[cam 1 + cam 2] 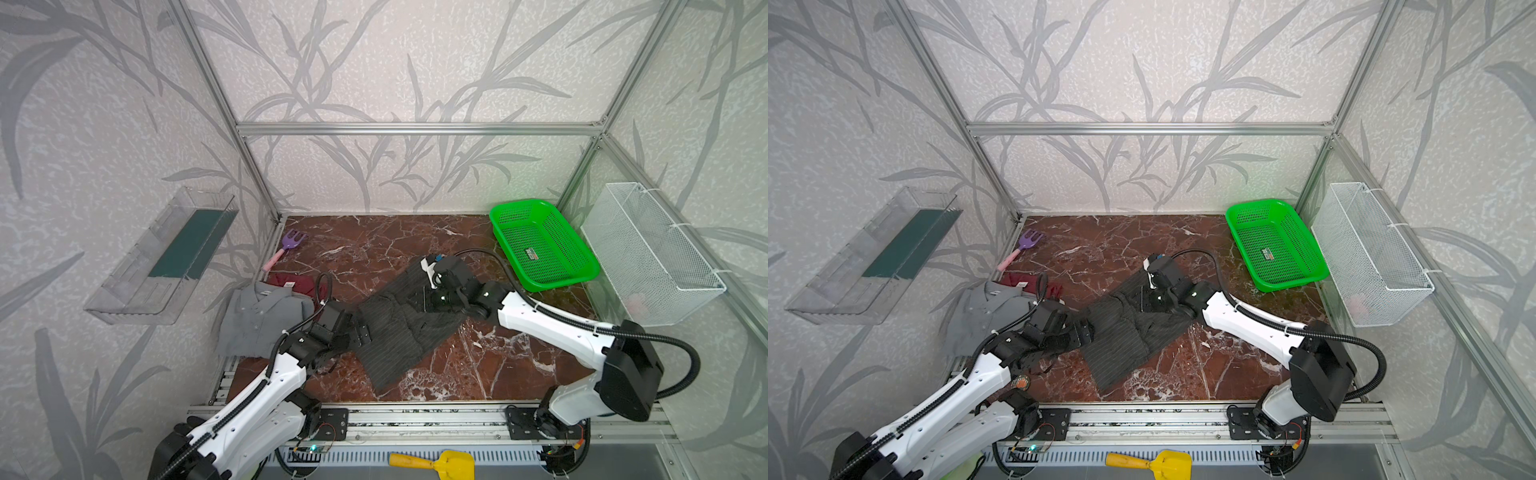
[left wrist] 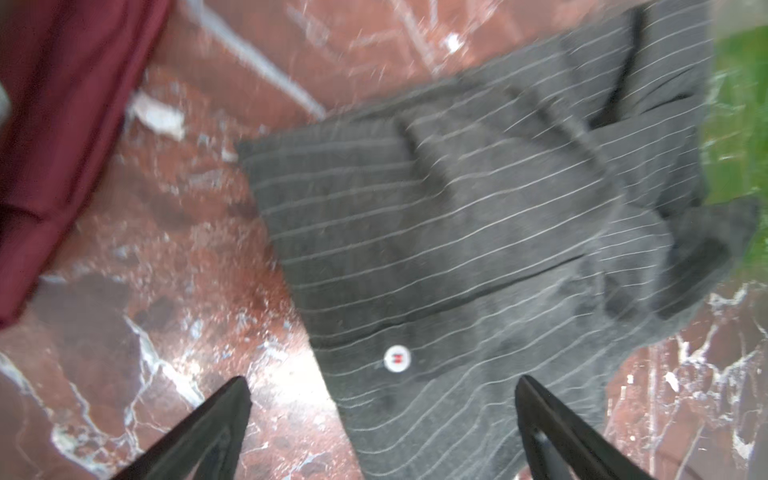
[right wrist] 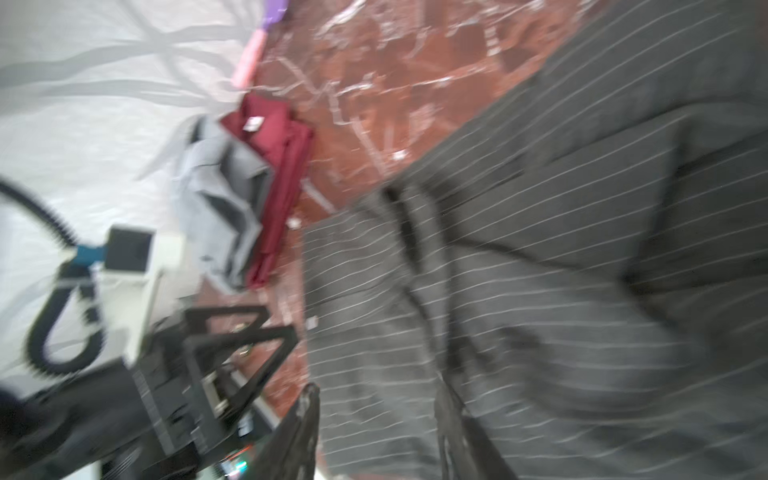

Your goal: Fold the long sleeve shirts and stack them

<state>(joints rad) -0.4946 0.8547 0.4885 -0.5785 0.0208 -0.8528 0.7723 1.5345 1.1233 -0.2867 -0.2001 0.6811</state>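
Observation:
My left gripper grabs the dark pinstriped shirt by its hem edge point(image 2: 323, 361) near the white button point(image 2: 397, 358) next, to fold that end of the shirt over.
The dark pinstriped shirt point(image 1: 395, 332) point(image 1: 1121, 336) lies partly folded and rumpled in the middle of the marble table. My left gripper point(image 1: 361, 332) point(image 2: 384, 384) is open at the shirt's left edge, its fingers straddling the hem near a white button point(image 2: 397, 358). My right gripper point(image 1: 419, 298) point(image 3: 379, 390) hovers low over the shirt's far part with its jaws apart and striped cloth point(image 3: 540, 249) lying flat beneath them. The grey collared shirt point(image 1: 262, 320) rests at the left on top of the dark red shirt point(image 1: 295, 284) point(image 2: 62, 124).
A green plastic basket point(image 1: 540, 245) stands at the back right, next to a white wire basket point(image 1: 652, 253) on the right wall. A purple toy rake point(image 1: 291, 245) lies at the back left. A clear bin point(image 1: 162, 257) hangs on the left wall. A yellow scoop point(image 1: 436, 463) lies below the front rail.

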